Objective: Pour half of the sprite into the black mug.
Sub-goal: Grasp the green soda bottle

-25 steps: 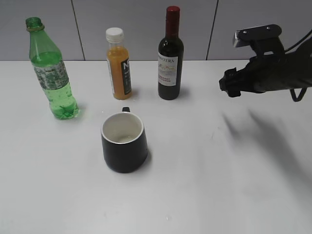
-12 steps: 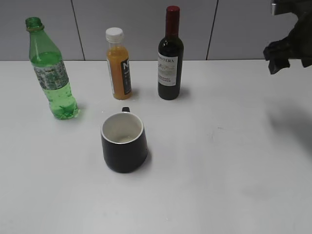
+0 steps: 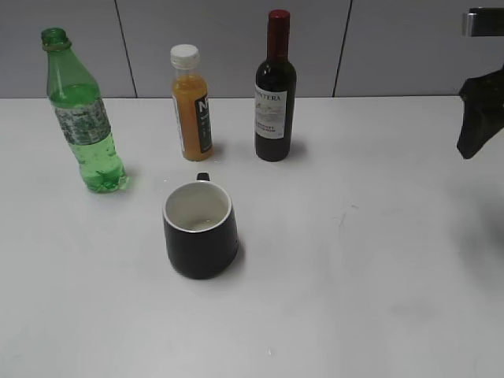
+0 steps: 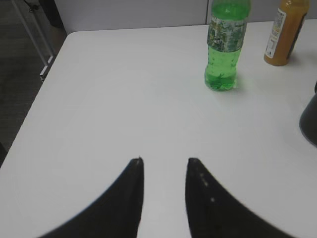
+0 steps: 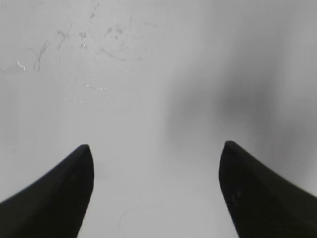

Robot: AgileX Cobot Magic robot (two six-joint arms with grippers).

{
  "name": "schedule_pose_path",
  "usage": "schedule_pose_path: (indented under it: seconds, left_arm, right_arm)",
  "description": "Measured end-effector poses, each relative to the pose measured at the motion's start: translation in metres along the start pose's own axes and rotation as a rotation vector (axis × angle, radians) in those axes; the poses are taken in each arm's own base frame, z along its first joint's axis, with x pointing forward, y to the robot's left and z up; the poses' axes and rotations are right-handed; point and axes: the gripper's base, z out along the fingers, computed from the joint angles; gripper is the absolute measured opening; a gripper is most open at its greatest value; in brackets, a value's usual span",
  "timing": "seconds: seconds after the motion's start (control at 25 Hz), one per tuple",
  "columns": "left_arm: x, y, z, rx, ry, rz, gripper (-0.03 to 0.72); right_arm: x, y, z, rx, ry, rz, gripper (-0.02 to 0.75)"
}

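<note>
My left gripper grabs the sprite around the label at its middle (image 3: 83,123) next, to pour into the black mug, since its bulk stands below a slim neck (image 3: 56,42).
The sprite (image 3: 83,118), a tall green bottle with a green cap, stands upright at the back left of the white table; it also shows in the left wrist view (image 4: 225,47). The black mug (image 3: 200,228) with a white inside stands in front of the bottles, handle to the rear; its edge shows in the left wrist view (image 4: 309,119). My left gripper (image 4: 164,161) is open and empty over bare table, well short of the sprite. My right gripper (image 5: 154,146) is open and empty over bare table; the right arm (image 3: 480,110) is at the exterior view's right edge.
An orange juice bottle (image 3: 191,104) with a white cap and a dark wine bottle (image 3: 275,90) with a red top stand behind the mug. The table's left edge (image 4: 47,74) drops off to a dark floor. A grey wall lies behind.
The right arm has pulled back to the right and upward, from mid-right of the table to the frame's right edge. The bottles and mug have not moved.
</note>
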Motion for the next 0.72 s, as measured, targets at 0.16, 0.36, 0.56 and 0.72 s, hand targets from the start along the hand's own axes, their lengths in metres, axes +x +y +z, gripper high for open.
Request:
schedule_pose_path:
  seconds: [0.16,0.36,0.56,0.72]
  left_arm:
    - [0.000,0.000,0.000,0.001,0.000,0.000,0.232]
    - [0.000,0.000,0.000,0.001,0.000,0.000,0.232]
    - [0.000,0.000,0.000,0.001,0.000,0.000,0.232]
    - [0.000,0.000,0.000,0.001,0.000,0.000,0.232]
  right_arm:
    - [0.039,0.005,-0.016,-0.026,0.004,0.007,0.594]
    - [0.101,0.009,-0.029,-0.027,-0.026,0.007,0.594]
    - [0.160,0.011,-0.032,-0.022,-0.111,0.006,0.594]
    - [0.196,0.013,-0.034,-0.016,-0.212,0.004,0.593]
